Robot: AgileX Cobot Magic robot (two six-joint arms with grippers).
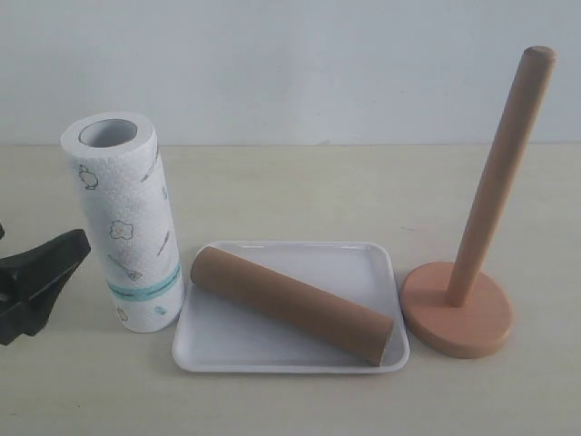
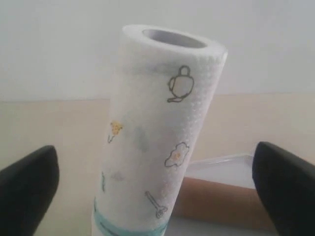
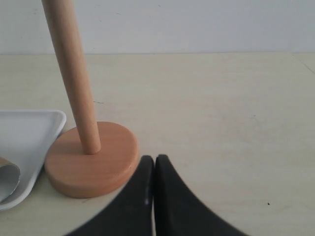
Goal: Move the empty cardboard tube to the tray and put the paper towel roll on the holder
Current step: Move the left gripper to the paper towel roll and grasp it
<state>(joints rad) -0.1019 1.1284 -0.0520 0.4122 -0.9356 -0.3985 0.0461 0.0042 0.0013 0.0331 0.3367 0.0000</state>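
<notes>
My left gripper takes the paper towel roll by its upper body next, which leaves the paper towel roll's teal-banded end free for the holder.
The paper towel roll stands upright on the table at the left, its teal band near the bottom. My left gripper hovers well above the table just left of it. In the left wrist view the roll rises between the wide-open fingers without touching either one. The empty cardboard tube lies diagonally in the white tray. To the right of the tray, the holder is bare. My right gripper is shut on nothing, its tips close to the holder's base; the exterior view does not show it.
The tray's corner almost touches the holder's base. Light tabletop stretches behind the objects to a plain white wall. The tube and tray lie just behind the roll in the left wrist view.
</notes>
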